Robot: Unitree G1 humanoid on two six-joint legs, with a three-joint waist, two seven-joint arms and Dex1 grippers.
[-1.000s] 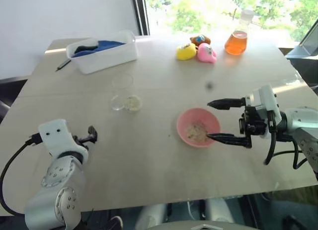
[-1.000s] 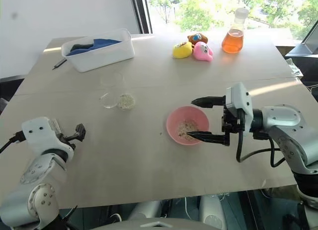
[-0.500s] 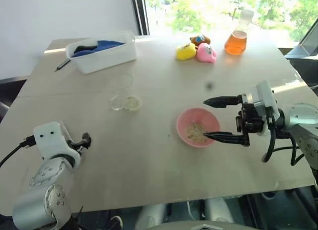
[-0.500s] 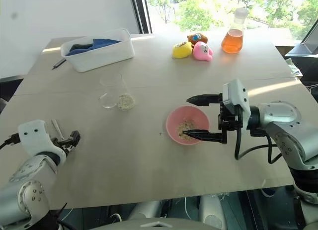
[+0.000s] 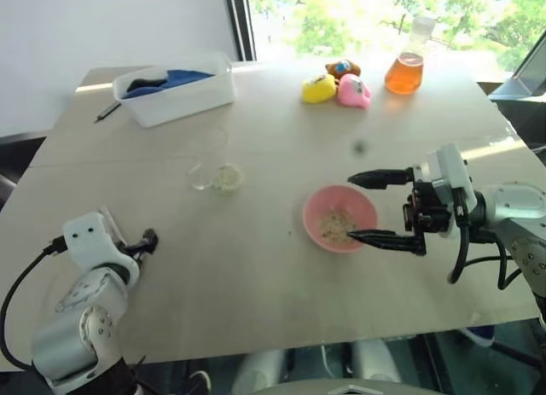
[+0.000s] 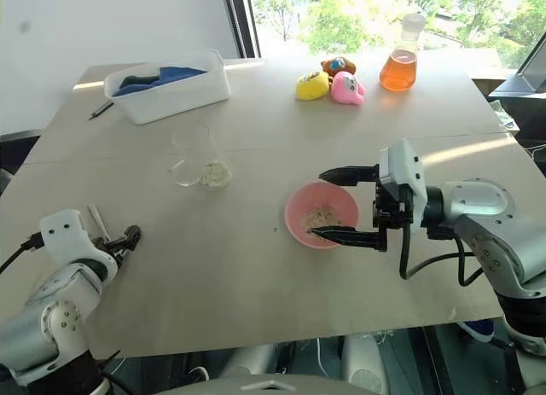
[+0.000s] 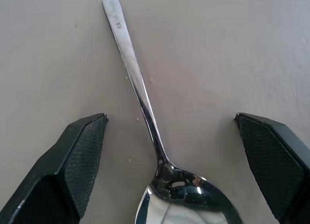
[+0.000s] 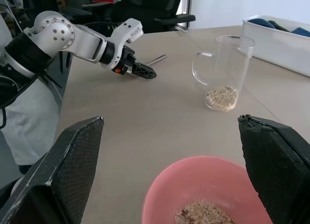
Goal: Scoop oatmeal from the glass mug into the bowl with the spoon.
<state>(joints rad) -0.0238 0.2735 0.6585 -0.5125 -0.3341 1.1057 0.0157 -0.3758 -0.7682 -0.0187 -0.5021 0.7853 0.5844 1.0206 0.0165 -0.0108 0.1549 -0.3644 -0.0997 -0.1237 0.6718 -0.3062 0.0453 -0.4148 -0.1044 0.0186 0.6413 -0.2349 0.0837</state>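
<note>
The spoon's neck (image 7: 157, 145) is between both fingertips of my left gripper, which reach down to their shadows on the tabletop, so my left gripper should close on the spoon now.
The silver spoon (image 7: 140, 88) lies flat on the table near its front left corner. My left gripper (image 7: 170, 116) is open, with one finger on each side of the spoon's neck and neither touching it. The glass mug (image 5: 211, 160) stands upright at centre left with a little oatmeal (image 8: 222, 97) at its bottom. The pink bowl (image 5: 311, 209) sits right of centre with more flakes (image 5: 339, 227) inside. My right gripper (image 5: 351, 207) is open and level, its fingers spanning the bowl's right side with nothing held.
A white tub (image 5: 175, 92) with blue cloth stands at the back left, with a dark pen (image 5: 108, 111) beside it. Rubber toys (image 5: 337, 86) and an orange-liquid flask (image 5: 407, 66) stand along the far edge. Bare tabletop lies between mug, bowl and spoon.
My left gripper has moved left and down, closer to the spoon on the table. The right gripper has stayed by the bowl.
</note>
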